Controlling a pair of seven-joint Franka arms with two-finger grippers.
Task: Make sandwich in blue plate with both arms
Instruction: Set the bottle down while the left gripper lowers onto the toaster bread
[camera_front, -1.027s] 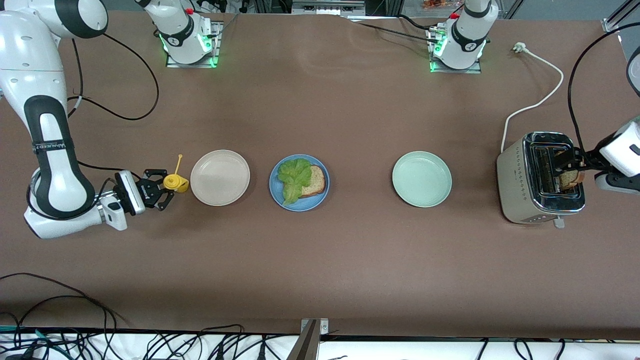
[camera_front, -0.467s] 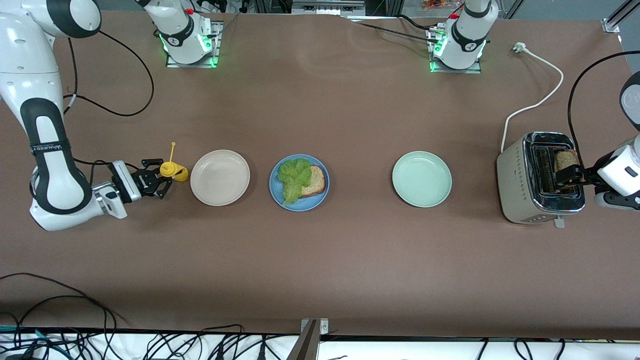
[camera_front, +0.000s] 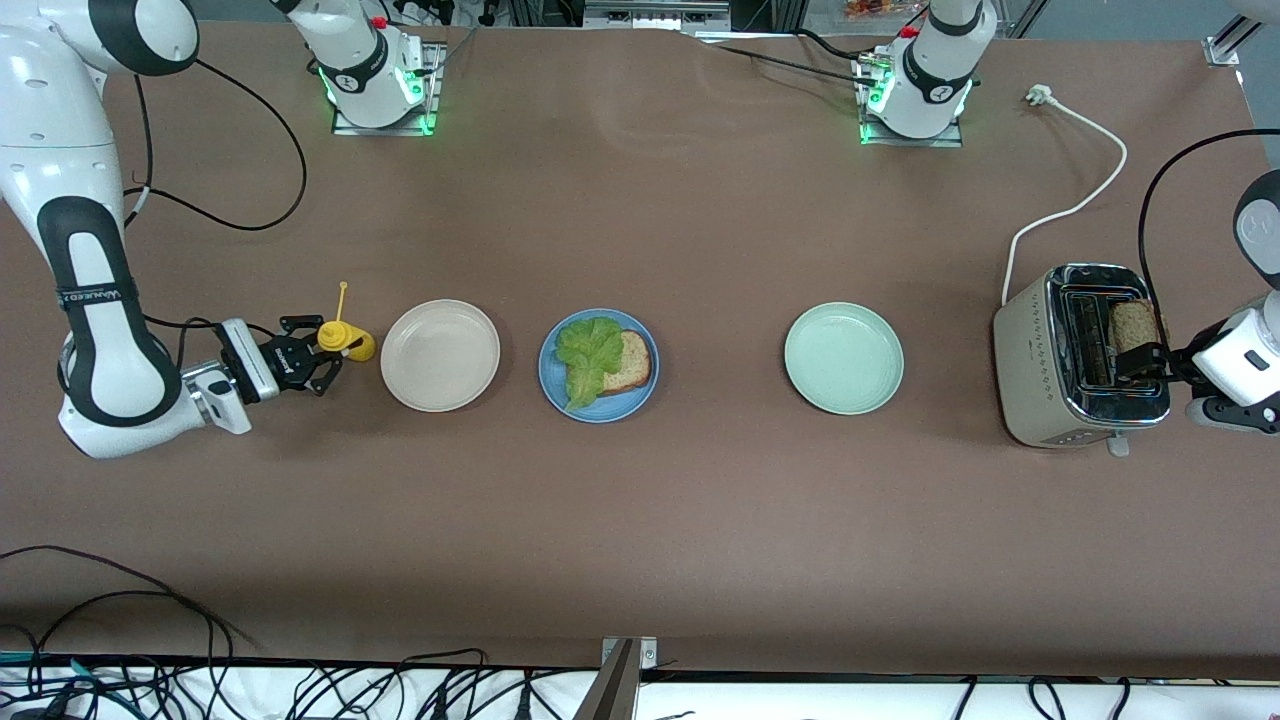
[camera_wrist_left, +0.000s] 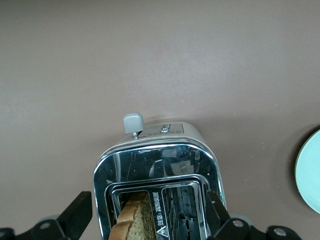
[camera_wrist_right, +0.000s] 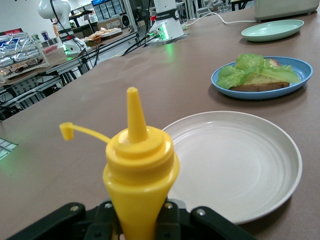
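The toast slice needs to be picked up next by its exposed crust edge (camera_front: 1132, 324) with my left gripper, to top the sandwich on the blue plate (camera_front: 646, 394).
The blue plate (camera_front: 646, 394) sits mid-table and holds one toast slice (camera_front: 633, 362) with a lettuce leaf (camera_front: 588, 352) over it. A second toast slice (camera_front: 1133, 326) stands up out of a slot of the chrome toaster (camera_front: 1040, 372) at the left arm's end. My left gripper (camera_front: 1150, 358) hovers open over the toaster (camera_wrist_left: 160, 155), its fingers (camera_wrist_left: 76, 216) wide on either side of that slice (camera_wrist_left: 137, 222) without touching it. My right gripper (camera_front: 303, 362) is shut on an upright yellow squeeze bottle (camera_front: 340, 340) that stands beside the cream-white plate (camera_front: 440, 355).
A mint-green plate (camera_front: 843, 358) lies between the blue plate and the toaster. The toaster's white cord (camera_front: 1080, 200) runs toward the left arm's base. In the right wrist view the bottle (camera_wrist_right: 140, 170) fills the foreground, with the white plate (camera_wrist_right: 235, 165) and blue plate (camera_wrist_right: 302, 75) past it.
My left gripper has moved down toward the toaster, still open. My right arm shifted the yellow bottle slightly away from the front camera.
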